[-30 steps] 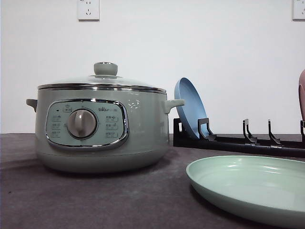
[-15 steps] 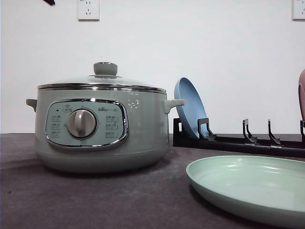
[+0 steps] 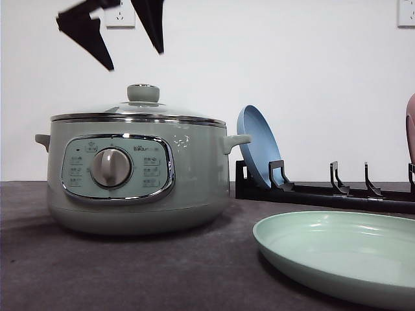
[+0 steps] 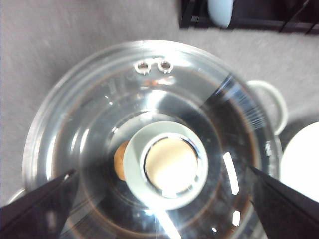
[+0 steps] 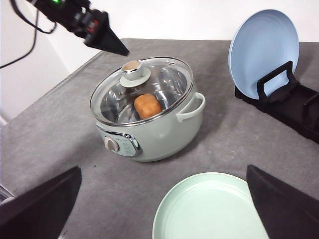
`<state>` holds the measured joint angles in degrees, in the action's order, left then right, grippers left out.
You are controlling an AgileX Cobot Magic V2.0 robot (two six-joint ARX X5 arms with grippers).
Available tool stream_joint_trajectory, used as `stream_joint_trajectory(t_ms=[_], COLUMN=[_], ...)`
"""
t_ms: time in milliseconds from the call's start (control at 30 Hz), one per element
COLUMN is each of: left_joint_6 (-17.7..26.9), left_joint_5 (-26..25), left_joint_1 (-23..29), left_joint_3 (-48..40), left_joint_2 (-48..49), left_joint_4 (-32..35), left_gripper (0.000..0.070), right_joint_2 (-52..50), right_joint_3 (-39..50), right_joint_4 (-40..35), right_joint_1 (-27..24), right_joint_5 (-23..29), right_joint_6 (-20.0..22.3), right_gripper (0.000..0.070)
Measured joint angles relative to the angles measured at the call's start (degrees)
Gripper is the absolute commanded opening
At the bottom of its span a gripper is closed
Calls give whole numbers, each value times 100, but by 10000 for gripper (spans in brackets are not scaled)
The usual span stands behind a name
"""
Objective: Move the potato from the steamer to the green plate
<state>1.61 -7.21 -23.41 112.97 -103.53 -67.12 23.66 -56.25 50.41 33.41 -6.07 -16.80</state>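
My left gripper will next grab the glass lid by its narrow round knob, because the lid spreads wider than my open fingers.
The sage-green steamer stands on the table's left half with its glass lid on. Through the glass I see the orange-brown potato inside, partly hidden by the lid knob in the left wrist view, where the potato peeks out beside it. My left gripper hangs open just above the knob, a finger on either side, touching nothing. The green plate lies bare at the front right. My right gripper is open and holds nothing, high above the front of the table, with steamer and plate both ahead of it.
A black dish rack at the back right holds an upright blue plate. A pinkish object shows at the right edge. A white wall stands close behind the table. The left table edge runs near the steamer.
My left gripper has come down into the front view from above and now hangs open over the lid knob. Steamer, lid and plates have not moved.
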Motion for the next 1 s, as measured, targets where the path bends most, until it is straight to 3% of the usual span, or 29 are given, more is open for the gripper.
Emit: stream_joint_trajectory(t_ms=[267, 400, 767, 1000], left_joint_6=[2, 7, 44, 46], left_joint_5=[1, 1, 21, 277], left_joint_1=[-66, -102, -187, -246], left_joint_3=[0, 0, 0, 0], left_joint_2=[-369, -432, -473, -511], left_joint_4=[106, 105, 84, 19], left_gripper=[700, 636, 625, 461], right_joint_2=[0, 0, 0, 0], right_joint_3=[0, 0, 0, 0], right_joint_4=[0, 0, 0, -1], right_joint_1=[0, 0, 0, 0], right_joint_5=[2, 1, 2, 0], right_joint_6=[0, -2, -10, -17], right_gripper=[700, 700, 700, 700])
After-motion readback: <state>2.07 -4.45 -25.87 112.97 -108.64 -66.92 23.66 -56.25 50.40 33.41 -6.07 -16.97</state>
